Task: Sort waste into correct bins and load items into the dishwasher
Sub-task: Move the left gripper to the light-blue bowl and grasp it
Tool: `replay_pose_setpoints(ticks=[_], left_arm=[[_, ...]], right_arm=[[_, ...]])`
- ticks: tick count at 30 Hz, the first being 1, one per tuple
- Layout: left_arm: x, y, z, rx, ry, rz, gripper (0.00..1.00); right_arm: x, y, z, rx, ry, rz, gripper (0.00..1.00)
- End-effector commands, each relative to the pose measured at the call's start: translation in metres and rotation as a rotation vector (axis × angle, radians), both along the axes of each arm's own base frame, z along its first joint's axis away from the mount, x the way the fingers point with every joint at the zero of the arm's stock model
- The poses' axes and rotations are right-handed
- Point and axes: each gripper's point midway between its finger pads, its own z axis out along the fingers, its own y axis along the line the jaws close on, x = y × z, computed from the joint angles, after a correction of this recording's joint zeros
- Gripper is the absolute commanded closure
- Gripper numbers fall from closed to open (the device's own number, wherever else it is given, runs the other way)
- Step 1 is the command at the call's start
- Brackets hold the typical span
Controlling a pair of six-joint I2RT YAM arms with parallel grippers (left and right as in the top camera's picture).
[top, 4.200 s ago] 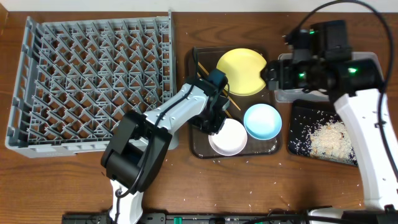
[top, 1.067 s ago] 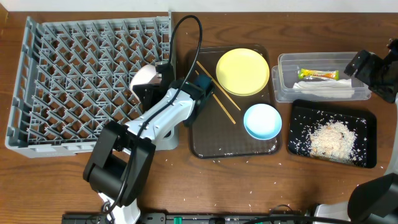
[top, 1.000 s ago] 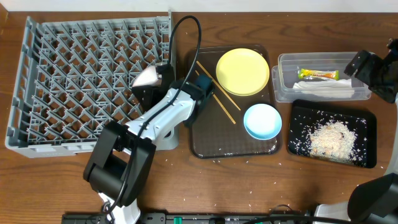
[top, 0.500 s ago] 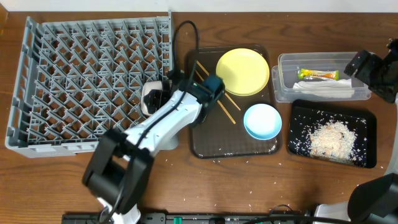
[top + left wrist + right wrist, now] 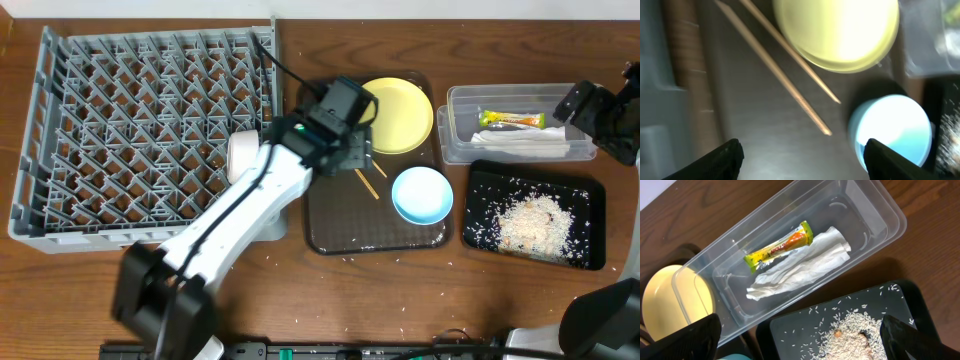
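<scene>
My left gripper should next grab the light blue bowl by its rim on the side nearest the dishwasher rack (image 5: pixel 150 130), to load it tilted between the rack's wires.
The grey dishwasher rack (image 5: pixel 150 130) fills the left; a white bowl (image 5: pixel 243 157) rests at its right edge. My left gripper (image 5: pixel 350 148) (image 5: pixel 802 160) hovers open and empty over the brown tray (image 5: pixel 345 215), above the wooden chopsticks (image 5: pixel 366 181) (image 5: pixel 785 75). The yellow plate (image 5: pixel 400 112) (image 5: pixel 840 30) and the light blue bowl (image 5: pixel 421 194) (image 5: pixel 892 130) sit on that tray. At the far right my right gripper (image 5: pixel 598 110) (image 5: pixel 800 342) is open above the bins: a clear tub (image 5: pixel 455 130) (image 5: pixel 875 210) holding the foil sachet (image 5: pixel 780 247) and white paper (image 5: pixel 800 270), and a black tray (image 5: pixel 590 200) (image 5: pixel 800 330) with rice (image 5: pixel 530 220) (image 5: pixel 860 335).
Loose rice grains (image 5: pixel 405 330) dot the wooden table in front of the brown tray. The left arm stretches from the table's front edge diagonally across the rack's right corner. The tub lies behind the black tray, right of the brown tray.
My left gripper opened, left the white bowl in the rack and swung right over the brown tray. The right arm has moved to the right.
</scene>
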Motion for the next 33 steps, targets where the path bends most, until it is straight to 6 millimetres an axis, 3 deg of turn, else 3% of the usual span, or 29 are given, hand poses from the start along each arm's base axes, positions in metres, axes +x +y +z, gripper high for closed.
replay_pose_setpoints(ticks=[1,7,10,17,21,33], left_arm=[[-0.021,-0.042,-0.05,-0.1,0.187,-0.099,0.21],[-0.03,-0.08,-0.089,-0.187,0.283,-0.158,0.21],[-0.037,-0.087,-0.101,-0.18,0.306,-0.178,0.21],[-0.039,-0.093,-0.102,-0.172,0.282,-0.224,0.24],[-0.043,-0.101,-0.115,-0.16,0.283,-0.256,0.24],[-0.038,-0.103,-0.138,-0.165,0.312,-0.201,0.54]], right_arm=[[-0.001,-0.001,-0.002,0.007,0.006,-0.01,0.01],[-0.001,-0.001,-0.002,0.007,0.006,-0.01,0.01],[-0.001,-0.001,-0.002,0.007,0.006,-0.01,0.01],[-0.001,-0.001,-0.002,0.007,0.006,-0.01,0.01],[-0.001,-0.001,-0.002,0.007,0.006,-0.01,0.01],[-0.001,-0.001,-0.002,0.007,0.006,-0.01,0.01]])
